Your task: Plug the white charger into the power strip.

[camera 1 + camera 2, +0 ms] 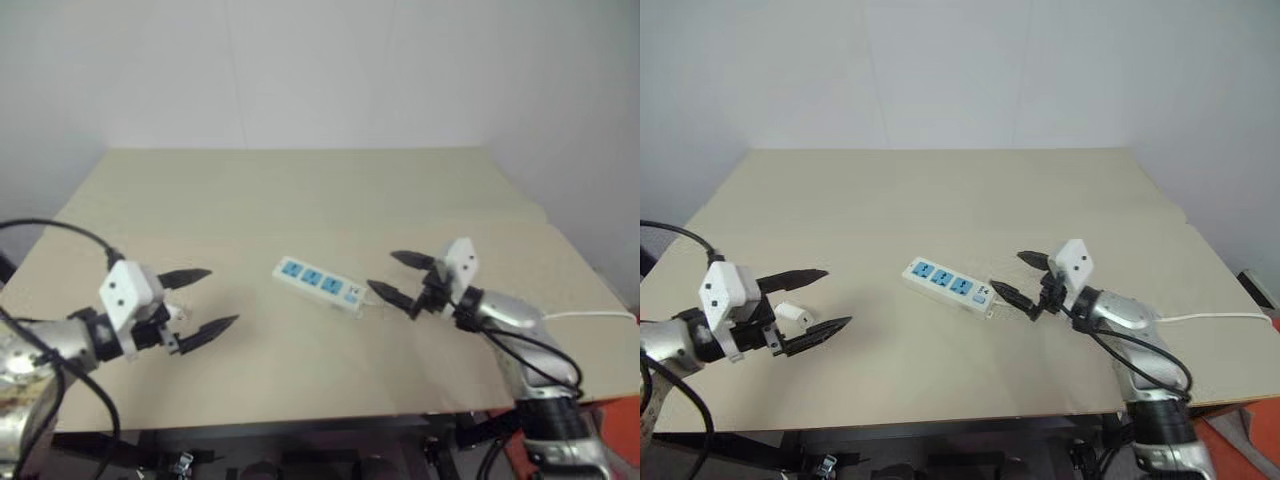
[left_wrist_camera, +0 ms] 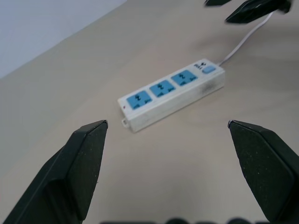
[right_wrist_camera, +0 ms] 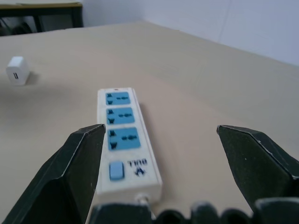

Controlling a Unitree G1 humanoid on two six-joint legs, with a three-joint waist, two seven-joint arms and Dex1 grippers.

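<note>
The right gripper grabs the power strip across its switch end (image 1: 351, 296) next, since the power strip is a long bar (image 1: 318, 284), narrow only from side to side.
The power strip (image 1: 948, 286), a white bar with three blue sockets, lies flat in the middle of the beige table (image 1: 940, 190). The white charger (image 1: 792, 312), a small cube, rests on the table to the strip's left and is also seen in the right wrist view (image 3: 17, 70). My left gripper (image 1: 838, 297) hovers open over the charger, which shows near the base of its fingers, and points toward the strip (image 2: 170, 95). My right gripper (image 1: 1006, 271) is open and empty, just right of the strip's switch end (image 3: 122, 135).
The strip's thin white cable (image 1: 590, 316) trails off to the right, past my right arm toward the table's right edge. A pale wall stands behind the table. The table's front edge runs just below both arms.
</note>
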